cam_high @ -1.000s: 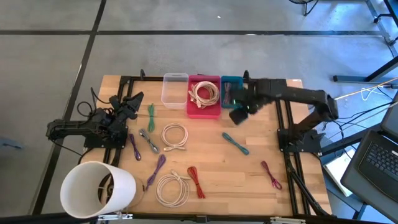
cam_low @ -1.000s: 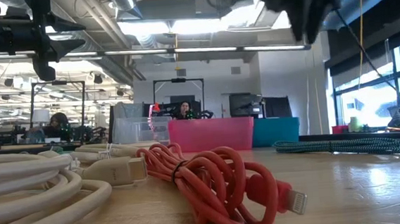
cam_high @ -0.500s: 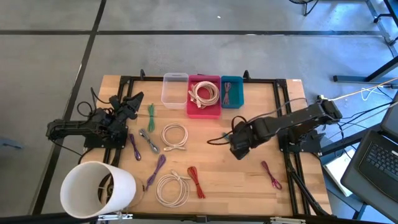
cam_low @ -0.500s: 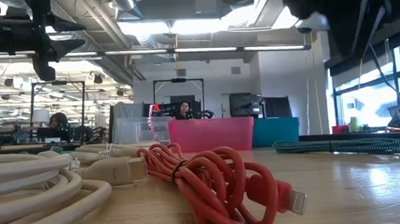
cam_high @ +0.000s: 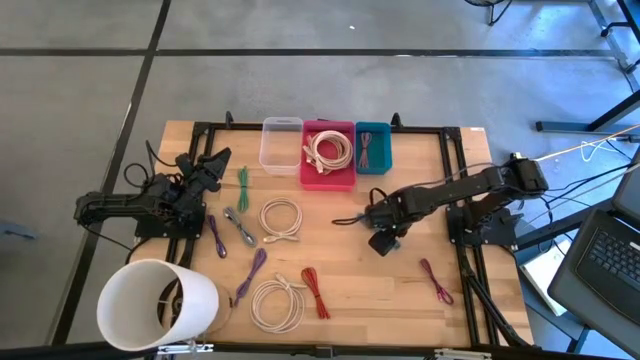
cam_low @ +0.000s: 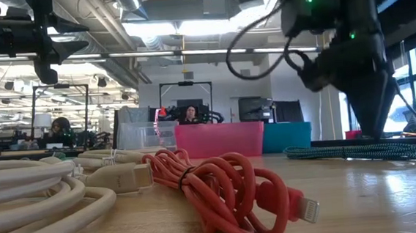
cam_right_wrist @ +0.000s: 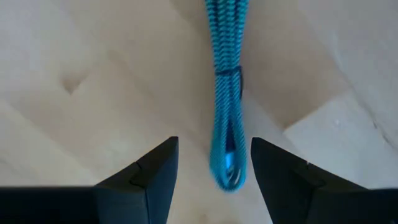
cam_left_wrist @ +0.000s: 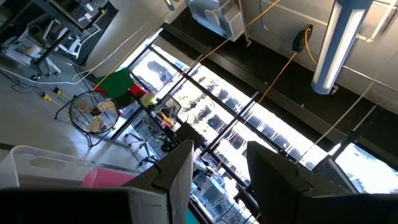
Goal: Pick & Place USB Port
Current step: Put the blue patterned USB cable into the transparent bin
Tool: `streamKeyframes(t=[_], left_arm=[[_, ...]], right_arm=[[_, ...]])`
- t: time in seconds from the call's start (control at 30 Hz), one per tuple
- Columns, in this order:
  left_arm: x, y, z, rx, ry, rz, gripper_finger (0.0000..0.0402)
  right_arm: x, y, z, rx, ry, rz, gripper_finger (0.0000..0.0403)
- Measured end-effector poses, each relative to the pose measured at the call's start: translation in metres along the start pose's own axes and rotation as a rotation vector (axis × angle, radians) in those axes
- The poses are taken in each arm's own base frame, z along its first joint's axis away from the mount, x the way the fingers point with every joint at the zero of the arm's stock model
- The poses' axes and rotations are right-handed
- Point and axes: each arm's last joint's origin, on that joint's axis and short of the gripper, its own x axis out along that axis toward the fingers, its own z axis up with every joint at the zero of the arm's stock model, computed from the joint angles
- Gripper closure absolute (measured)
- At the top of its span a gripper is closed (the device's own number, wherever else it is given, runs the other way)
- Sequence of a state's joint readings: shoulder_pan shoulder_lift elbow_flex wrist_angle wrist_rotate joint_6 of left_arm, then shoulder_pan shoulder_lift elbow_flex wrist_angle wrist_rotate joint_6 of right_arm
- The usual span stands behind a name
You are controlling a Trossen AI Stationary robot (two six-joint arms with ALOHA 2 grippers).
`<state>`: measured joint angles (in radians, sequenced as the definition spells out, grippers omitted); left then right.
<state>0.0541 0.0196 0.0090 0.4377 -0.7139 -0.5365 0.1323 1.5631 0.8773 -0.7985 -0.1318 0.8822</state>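
Observation:
My right gripper will next pass the teal braided USB cable bundle to my left gripper for the clear bin point(cam_high: 281, 146), grabbing its braided parts.
A teal braided USB cable bundle point(cam_right_wrist: 227, 93) lies flat on the wooden table, right of centre; the low view shows it as a long strip point(cam_low: 350, 152). My right gripper point(cam_right_wrist: 214, 144) hangs over it, pointing down and open, with one finger on each side of the bundle's end and clear of it. In the high view this gripper point(cam_high: 383, 230) covers most of the cable. My left gripper point(cam_high: 215, 162) waits open at the table's left edge, tilted upward toward the room point(cam_left_wrist: 221, 155).
A clear bin point(cam_high: 281, 145), a pink bin point(cam_high: 328, 170) holding a white cable and a teal bin point(cam_high: 372, 148) stand at the far edge. White coils point(cam_high: 281, 218) point(cam_high: 277, 303), red point(cam_high: 316, 292), purple point(cam_high: 250, 272), green point(cam_high: 243, 187) and maroon point(cam_high: 436, 280) cables lie about. A white tub point(cam_high: 155, 303) sits near left.
My right gripper has swung from above the teal bin at the far edge toward the near edge and come down over the teal cable, its fingers now pointing straight down. The cable has not moved.

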Motion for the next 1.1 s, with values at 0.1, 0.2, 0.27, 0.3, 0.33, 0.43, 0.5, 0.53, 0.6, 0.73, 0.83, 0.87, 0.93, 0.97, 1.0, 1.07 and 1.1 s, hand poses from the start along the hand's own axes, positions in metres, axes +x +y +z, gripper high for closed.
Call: streamKeyframes(t=[0.1, 0.2, 0.27, 0.3, 0.33, 0.43, 0.5, 0.53, 0.6, 0.73, 0.83, 0.87, 0.93, 0.97, 1.0, 1.07, 1.1], left_arm=[[0.0, -0.001, 0.001, -0.026, -0.008, -0.005, 0.0258], [0.0, -0.001, 0.001, -0.073, -0.011, -0.005, 0.0258], [0.0, -0.001, 0.001, -0.121, -0.01, -0.006, 0.0258], [0.0, -0.001, 0.001, -0.144, -0.01, -0.006, 0.0258], [0.0, -0.001, 0.001, -0.159, -0.01, -0.006, 0.0258], [0.0, -0.001, 0.001, -0.178, 0.009, -0.033, 0.0258], [0.0, -0.003, 0.0, -0.146, 0.04, -0.073, 0.0258], [0.0, -0.003, -0.001, -0.126, 0.057, -0.094, 0.0258], [0.0, -0.004, -0.002, -0.097, 0.086, -0.141, 0.0258], [-0.001, -0.006, -0.002, -0.113, 0.119, -0.201, 0.0258], [-0.001, -0.007, -0.002, -0.144, 0.126, -0.205, 0.0258], [-0.001, -0.007, -0.002, -0.164, 0.127, -0.202, 0.0258], [-0.001, -0.006, -0.002, -0.197, 0.118, -0.182, 0.0258], [-0.001, -0.006, -0.002, -0.2, 0.108, -0.168, 0.0258], [-0.001, -0.005, -0.002, -0.2, 0.1, -0.157, 0.0258], [0.0, -0.005, -0.001, -0.204, 0.091, -0.144, 0.0258], [0.0, -0.005, -0.001, -0.212, 0.094, -0.147, 0.0258]], right_arm=[[0.008, -0.006, 0.001, 0.006, -0.039, -0.013, 0.02], [0.01, -0.008, 0.004, -0.012, -0.092, -0.027, 0.0213], [0.011, -0.007, 0.006, -0.032, -0.106, -0.021, 0.0228], [0.011, -0.007, 0.007, -0.035, -0.108, -0.018, 0.0237], [0.011, -0.007, 0.008, -0.033, -0.11, -0.015, 0.0245], [0.01, -0.006, 0.009, -0.044, -0.12, -0.005, 0.0271], [0.01, -0.005, 0.01, -0.063, -0.134, 0.0, 0.0288], [0.011, -0.005, 0.01, -0.067, -0.143, -0.001, 0.0297], [0.013, -0.004, 0.012, -0.082, -0.151, -0.005, 0.0314], [0.022, -0.002, 0.015, -0.09, -0.142, -0.016, 0.034], [0.029, 0.001, 0.019, -0.125, -0.137, -0.008, 0.0346], [0.032, 0.002, 0.02, -0.137, -0.144, -0.002, 0.0345], [0.035, 0.005, 0.023, -0.148, -0.159, 0.013, 0.0339], [0.036, 0.005, 0.024, -0.15, -0.165, 0.02, 0.0335], [0.036, 0.006, 0.025, -0.152, -0.171, 0.028, 0.0332], [0.037, 0.007, 0.026, -0.148, -0.177, 0.035, 0.0327], [0.037, 0.007, 0.026, -0.139, -0.178, 0.036, 0.033]])
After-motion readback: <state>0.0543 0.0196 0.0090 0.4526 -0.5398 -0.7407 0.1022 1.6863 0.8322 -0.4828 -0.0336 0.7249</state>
